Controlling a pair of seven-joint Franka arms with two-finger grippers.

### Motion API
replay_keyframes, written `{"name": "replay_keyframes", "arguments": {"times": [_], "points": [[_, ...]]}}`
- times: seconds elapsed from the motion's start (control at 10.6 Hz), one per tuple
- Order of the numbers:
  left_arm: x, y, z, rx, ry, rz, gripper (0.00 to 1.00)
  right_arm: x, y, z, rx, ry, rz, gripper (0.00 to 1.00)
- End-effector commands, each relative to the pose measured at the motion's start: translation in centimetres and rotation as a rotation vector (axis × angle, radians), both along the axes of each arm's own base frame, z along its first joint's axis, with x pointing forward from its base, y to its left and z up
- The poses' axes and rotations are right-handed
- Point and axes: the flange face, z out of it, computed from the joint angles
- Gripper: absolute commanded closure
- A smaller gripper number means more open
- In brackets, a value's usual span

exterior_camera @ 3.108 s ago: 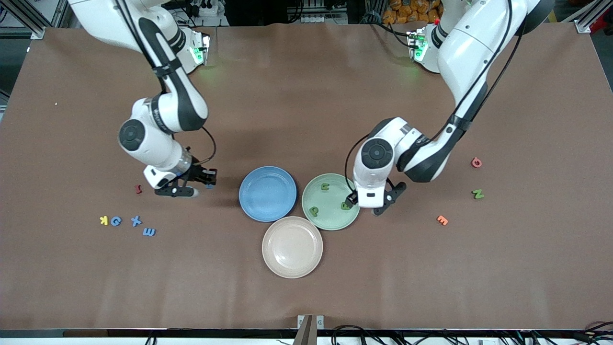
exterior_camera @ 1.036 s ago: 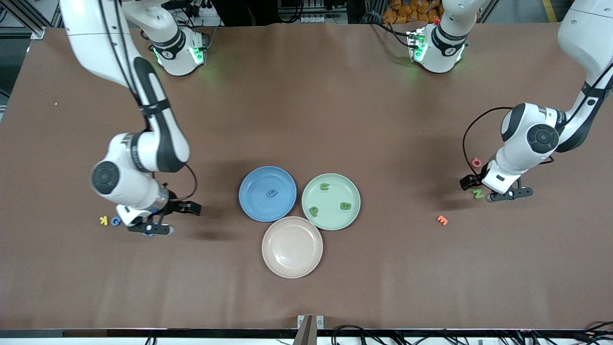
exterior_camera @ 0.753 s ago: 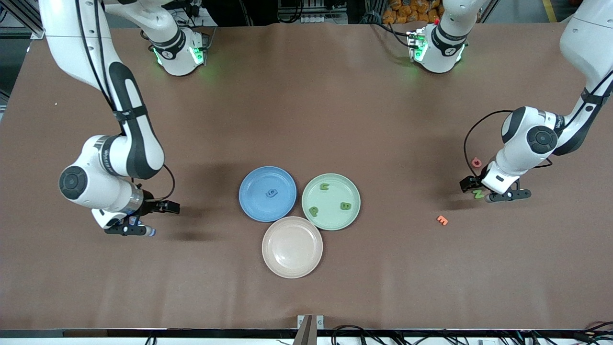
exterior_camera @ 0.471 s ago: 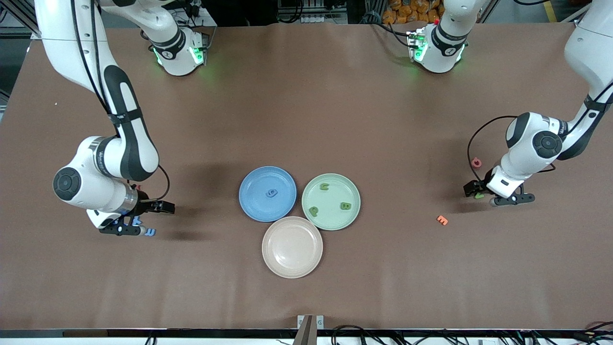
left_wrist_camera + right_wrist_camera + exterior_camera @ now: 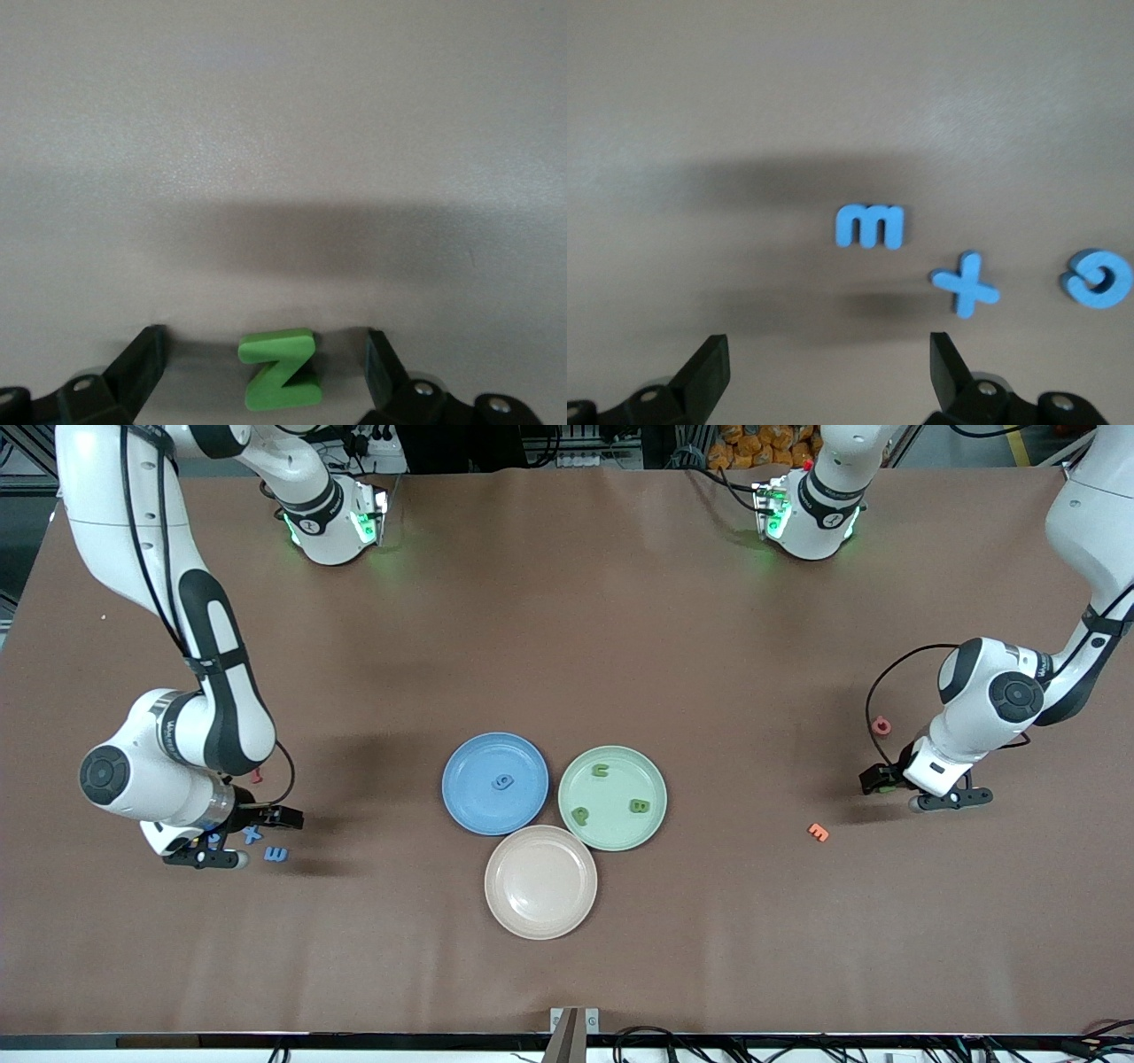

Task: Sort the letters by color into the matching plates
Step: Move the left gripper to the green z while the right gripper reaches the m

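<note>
My left gripper closes next, since both fingers reach down to their shadows on the tabletop on either side. Closing now would catch the green letter (image 5: 283,367).
My left gripper (image 5: 912,790) hangs open low over the table near the left arm's end. A green letter (image 5: 281,379) lies flat between its fingers (image 5: 133,376), touching neither; the hand hides it in the front view. My right gripper (image 5: 246,839) is open over a group of blue letters (image 5: 870,227) at the right arm's end, with nothing between its fingertips (image 5: 952,376). The blue plate (image 5: 474,797) holds one blue letter (image 5: 502,782). Three green letters (image 5: 638,806) lie in the pale green plate (image 5: 620,775). The beige plate (image 5: 540,881) is bare.
A red letter (image 5: 881,725) and an orange letter (image 5: 818,832) lie loose near the left gripper. Another red letter (image 5: 257,776) lies beside the right arm's wrist. The three plates touch one another mid-table.
The right gripper has slid toward the right arm's end of the table and is now over the blue letters. The left gripper has moved a long way and now covers the green letter. The left stayed open, while the right opened to leave a blue letter on the blue plate.
</note>
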Motion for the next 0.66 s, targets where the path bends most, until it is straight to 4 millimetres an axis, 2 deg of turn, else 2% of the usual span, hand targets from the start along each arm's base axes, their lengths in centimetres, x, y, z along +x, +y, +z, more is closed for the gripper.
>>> {"name": "replay_keyframes", "arguments": {"times": [0.0,0.28,0.57], "points": [[-0.3,0.4,-0.2,0.022,0.016,-0.008,0.00,2.1,-0.2,-0.9,-0.004,-0.018,0.019,0.00],[-0.7,0.7,-0.4,0.044,0.057,-0.005,0.00,2.7,-0.1,-2.5,-0.011,-0.010,0.015,0.00],[-0.8,0.7,-0.5,0.046,0.061,-0.005,0.00,2.8,-1.5,-4.0,-0.024,-0.025,-0.001,0.00]]}}
